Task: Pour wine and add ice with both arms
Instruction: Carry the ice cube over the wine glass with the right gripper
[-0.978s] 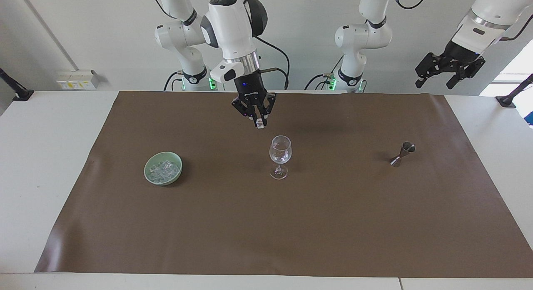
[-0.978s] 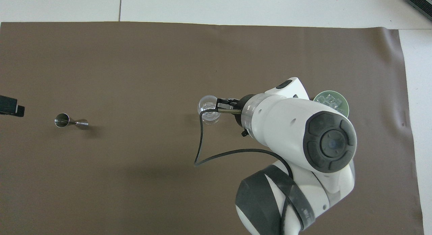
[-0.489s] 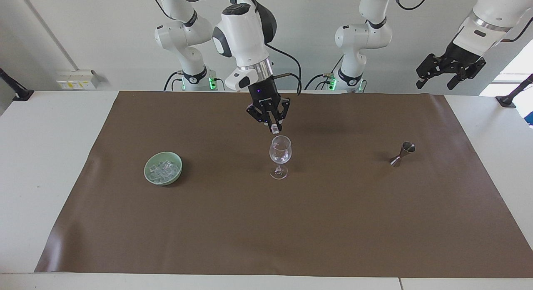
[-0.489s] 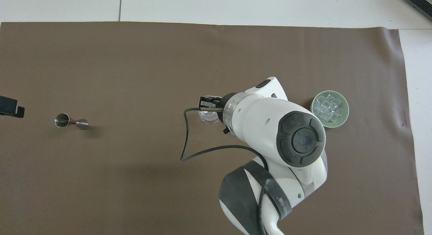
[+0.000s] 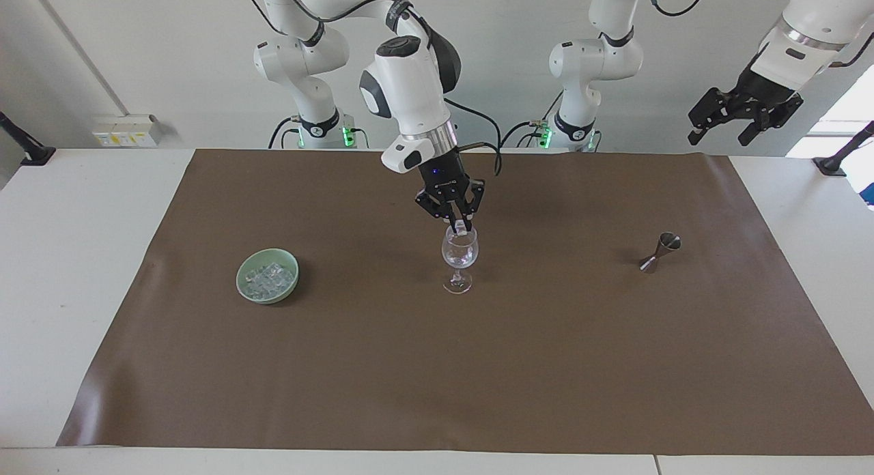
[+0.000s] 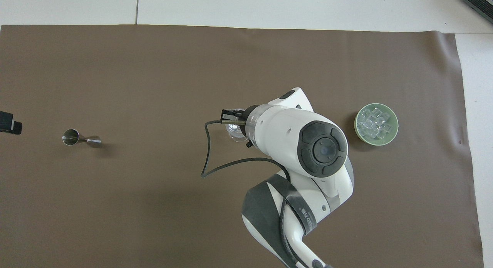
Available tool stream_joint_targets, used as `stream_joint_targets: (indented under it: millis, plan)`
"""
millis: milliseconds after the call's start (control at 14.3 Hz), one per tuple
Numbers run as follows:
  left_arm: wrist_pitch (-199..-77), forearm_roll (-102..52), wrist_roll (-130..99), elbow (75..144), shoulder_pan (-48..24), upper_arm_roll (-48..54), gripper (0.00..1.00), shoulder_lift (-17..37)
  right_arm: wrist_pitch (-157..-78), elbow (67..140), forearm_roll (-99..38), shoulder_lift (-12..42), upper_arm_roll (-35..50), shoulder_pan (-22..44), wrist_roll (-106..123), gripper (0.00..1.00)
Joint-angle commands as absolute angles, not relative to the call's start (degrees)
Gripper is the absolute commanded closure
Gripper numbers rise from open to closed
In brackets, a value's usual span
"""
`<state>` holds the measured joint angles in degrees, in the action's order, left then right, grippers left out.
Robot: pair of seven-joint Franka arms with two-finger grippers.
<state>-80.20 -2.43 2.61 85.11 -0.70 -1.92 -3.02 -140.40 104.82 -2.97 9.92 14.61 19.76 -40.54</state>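
The ice cube is held by my right gripper's fingers over the opening of the wine glass and would land inside, so my gripper should let it go now.
A clear wine glass (image 5: 459, 256) stands mid-mat. My right gripper (image 5: 461, 228) hangs right at its rim, fingers pointing down, shut on one small whitish ice cube (image 5: 465, 230) at the mouth of the bowl. In the overhead view the right arm covers most of the glass (image 6: 233, 132), and only the right gripper's (image 6: 228, 118) black tip shows. More ice (image 5: 270, 277) fills a green bowl (image 5: 268, 298) toward the right arm's end; the ice (image 6: 373, 122) and bowl (image 6: 376, 143) also show from overhead. My left gripper (image 5: 718, 138) waits high, open and empty.
A steel jigger (image 5: 659, 252) stands upright on the brown mat (image 5: 437, 366) toward the left arm's end; it also shows in the overhead view (image 6: 81, 138). The right arm's black cable (image 6: 208, 152) loops over the mat beside the glass.
My right gripper has carried the ice cube sideways and down from beside the glass to its rim. The left gripper has barely shifted.
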Motion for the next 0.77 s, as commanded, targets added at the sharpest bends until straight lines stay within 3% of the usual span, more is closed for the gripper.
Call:
stream_joint_targets:
  millis: [0, 140, 699]
  plan:
    - [-79.28, -1.23, 2.72, 84.9, -1.32, -2.2, 0.0, -3.78, -141.77, 103.71, -1.93, 11.34, 14.59, 20.21, -42.19, 1.0]
    - [-79.28, -1.23, 2.72, 84.9, -1.14, -2.2, 0.0, -3.78, -141.85, 103.71, -1.93, 11.42, 14.59, 20.13, -42.19, 0.95]
    - [-79.28, -1.23, 2.72, 84.99, -1.14, -2.2, 0.0, -3.78, -142.12, 103.71, -1.93, 11.69, 14.59, 19.78, -42.01, 0.58]
